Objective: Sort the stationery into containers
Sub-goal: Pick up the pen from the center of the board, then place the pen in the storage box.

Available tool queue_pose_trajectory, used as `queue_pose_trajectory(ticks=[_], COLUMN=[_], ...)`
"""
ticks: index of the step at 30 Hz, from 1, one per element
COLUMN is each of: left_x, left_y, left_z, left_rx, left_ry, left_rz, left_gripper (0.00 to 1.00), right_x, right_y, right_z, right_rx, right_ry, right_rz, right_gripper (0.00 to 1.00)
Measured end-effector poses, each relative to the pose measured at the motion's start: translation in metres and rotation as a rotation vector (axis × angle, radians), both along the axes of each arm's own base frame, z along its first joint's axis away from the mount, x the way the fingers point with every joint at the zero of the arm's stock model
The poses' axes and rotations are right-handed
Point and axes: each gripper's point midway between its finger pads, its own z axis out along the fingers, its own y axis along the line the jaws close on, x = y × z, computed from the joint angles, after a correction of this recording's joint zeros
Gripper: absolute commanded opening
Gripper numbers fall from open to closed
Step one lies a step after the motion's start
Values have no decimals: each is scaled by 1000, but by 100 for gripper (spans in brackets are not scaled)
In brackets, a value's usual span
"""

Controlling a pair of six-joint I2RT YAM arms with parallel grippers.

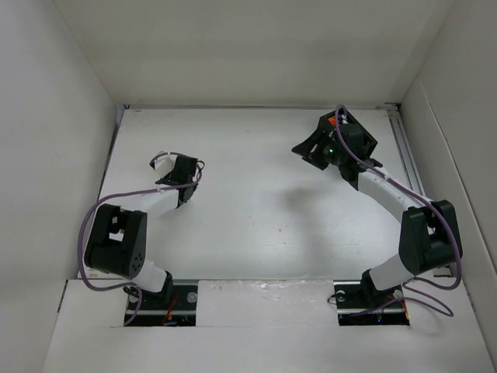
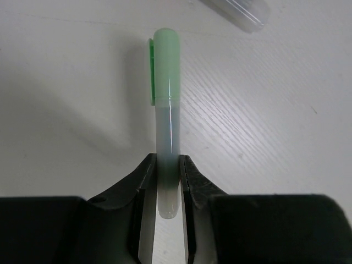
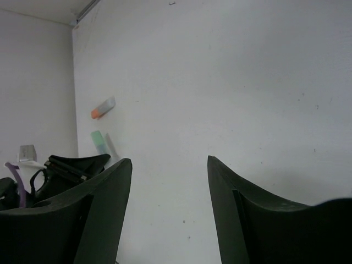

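Note:
I should grab the green highlighter with my right gripper by its green cap end (image 3: 97,137). Its whitish body then stays free to go into the container.
My left gripper (image 2: 168,162) is shut on the whitish body of a green-capped highlighter (image 2: 165,71), which points away from the jaws, low over the white table. In the right wrist view the same green highlighter (image 3: 99,142) shows far off, next to the left gripper (image 3: 71,165). An orange-capped marker (image 3: 103,108) lies just beyond it, and its pale body (image 2: 236,11) shows at the top of the left wrist view. My right gripper (image 3: 169,165) is open and empty. It hovers at the back right (image 1: 307,149), beside the black container (image 1: 353,132), which the wrist partly hides.
White walls (image 1: 70,116) enclose the table on the left, back and right. Purple cables (image 1: 116,194) loop off both arms. The arm bases (image 1: 155,299) sit at the near edge.

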Motion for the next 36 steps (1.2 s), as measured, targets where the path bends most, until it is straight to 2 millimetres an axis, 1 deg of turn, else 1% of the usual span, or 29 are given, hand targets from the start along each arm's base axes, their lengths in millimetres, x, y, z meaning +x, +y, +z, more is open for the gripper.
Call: queue_pose_trajectory(ticks=[6,8,10,12,13,15,18,19,21,25,26,29,32,35,36], left_x=[-2,-3,-4,-6,-7,-12,-18,-20,-23,-31,-33,-38,-43,-47,-48], left_y=[-26,-40,-65,-93,-108,-141,-186,-197,-212,-231,-235,-244,-251,-255,-256], left_z=[29,35,40,44,47,54,63,63,63,67,69,79,86,90,91], left_rx=[-53,-67,-94,-122,-140,-175,-244,-262,-294,-341,-351,-372,-389,-403,-408], left_ry=[-86,-110,-130,-150,-164,-201,-254,-264,-279,-309,-320,-356,-385,-405,-409], left_rz=[-97,-162,-263,-377,-441,-574,-762,-813,-891,-1014,-1046,-1121,-1181,-1221,-1229], left_gripper=[0,0,0,0,0,0,0,0,0,0,0,0,0,0,0], right_x=[-4,-7,-8,-11,-12,-16,-22,-24,-28,-39,-41,-45,-42,-39,-38], right_y=[6,10,17,25,30,39,49,53,60,80,85,100,110,111,111], right_z=[2,3,5,4,3,-2,-6,-8,-8,-2,-1,1,-6,-22,-27], right_rx=[16,26,37,49,56,71,87,91,97,103,104,99,84,64,56], right_ry=[3,4,3,7,9,21,37,43,44,30,24,12,17,46,56], right_rz=[38,63,98,141,164,218,277,297,332,406,422,465,480,468,462], right_gripper=[68,71,73,77,77,80,82,83,85,88,89,89,89,89,86])
